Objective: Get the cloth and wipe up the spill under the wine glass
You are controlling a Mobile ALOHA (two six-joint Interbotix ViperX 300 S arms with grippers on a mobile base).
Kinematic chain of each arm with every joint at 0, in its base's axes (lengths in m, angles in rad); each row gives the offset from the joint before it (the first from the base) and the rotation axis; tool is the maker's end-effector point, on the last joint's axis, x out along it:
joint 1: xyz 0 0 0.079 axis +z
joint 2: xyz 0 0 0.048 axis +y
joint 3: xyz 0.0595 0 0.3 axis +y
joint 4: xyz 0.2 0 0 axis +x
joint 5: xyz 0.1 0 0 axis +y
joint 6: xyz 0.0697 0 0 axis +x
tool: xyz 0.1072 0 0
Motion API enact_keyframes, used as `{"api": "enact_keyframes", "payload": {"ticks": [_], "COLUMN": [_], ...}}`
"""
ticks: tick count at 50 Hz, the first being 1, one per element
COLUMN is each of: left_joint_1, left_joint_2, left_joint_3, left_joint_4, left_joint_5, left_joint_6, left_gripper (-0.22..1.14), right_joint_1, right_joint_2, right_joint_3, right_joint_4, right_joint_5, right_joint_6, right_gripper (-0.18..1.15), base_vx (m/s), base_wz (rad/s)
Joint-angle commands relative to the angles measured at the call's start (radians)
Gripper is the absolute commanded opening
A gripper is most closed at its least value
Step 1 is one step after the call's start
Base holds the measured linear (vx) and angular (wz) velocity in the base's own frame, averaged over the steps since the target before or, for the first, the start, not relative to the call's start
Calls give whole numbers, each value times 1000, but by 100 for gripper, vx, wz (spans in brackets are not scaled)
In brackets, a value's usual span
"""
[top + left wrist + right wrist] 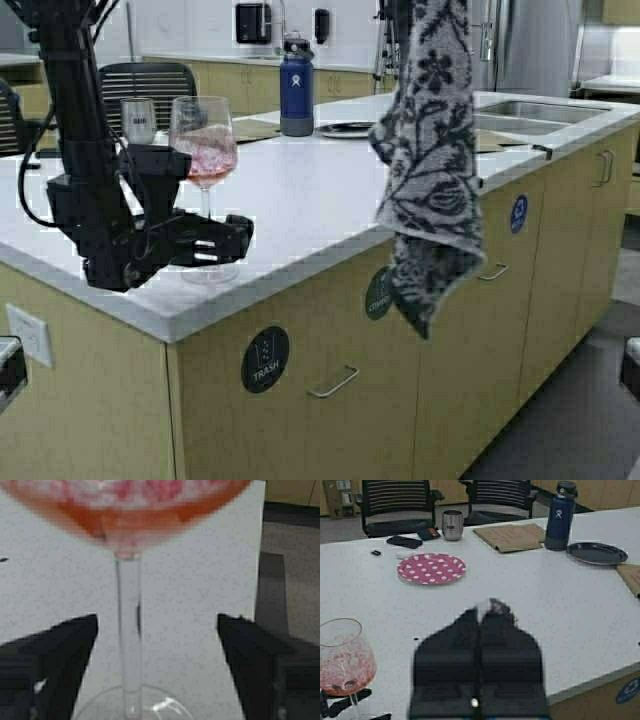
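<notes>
Next, my left gripper grabs the wine glass by its thin stem (206,204) to lift it away, so the cloth (432,150) is free to wipe up the spill.
The wine glass (205,150) stands near the counter's front left edge, with pinkish liquid in its bowl. My left gripper (222,238) is open, low at the stem, with one finger on either side and not touching it. In the left wrist view the stem (129,630) rises between the black fingers (55,655), closer to one of them, and the left gripper (157,630) stays wide. The patterned grey and white cloth (430,150) hangs limp from above the high view's top, over the counter's front edge. My right gripper (482,611) is shut on a tuft of cloth (497,607). No spill is discernible.
A dark blue bottle (296,85), a steel mug (138,118) and a dark plate (347,128) stand at the far side. A sink (530,110) lies at the right. A pink dotted plate (431,568), brown paper (512,535) and chairs (395,500) lie beyond.
</notes>
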Motion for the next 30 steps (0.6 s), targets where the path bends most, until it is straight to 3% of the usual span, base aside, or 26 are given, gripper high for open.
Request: {"api": "enact_keyframes", "payload": {"ticks": [1,10,15,30], "left_joint_1": [-2,-2,-2,-2], "left_joint_2": [-5,8,3,-17], "left_joint_3": [-60,-92,-87,-44], "left_joint_4": [-9,-34,-52,-60], "left_joint_5": [9,17,17,17], "left_joint_6": [-2,-2,-2,-2], "left_gripper": [102,100,92,34], "right_joint_1": [0,-2,0,-2], "right_joint_2": [-15,-15,-15,-12], "right_joint_3": [-29,-25,-25,-17], "right_joint_4": [0,2,2,0], "right_joint_5": [-15,-17,-17,-17], "right_joint_6": [2,2,0,2], "right_gripper": [6,6,6,6], "base_vx": [4,4,4,4], "base_wz": [-3,-2,-2,-2]}}
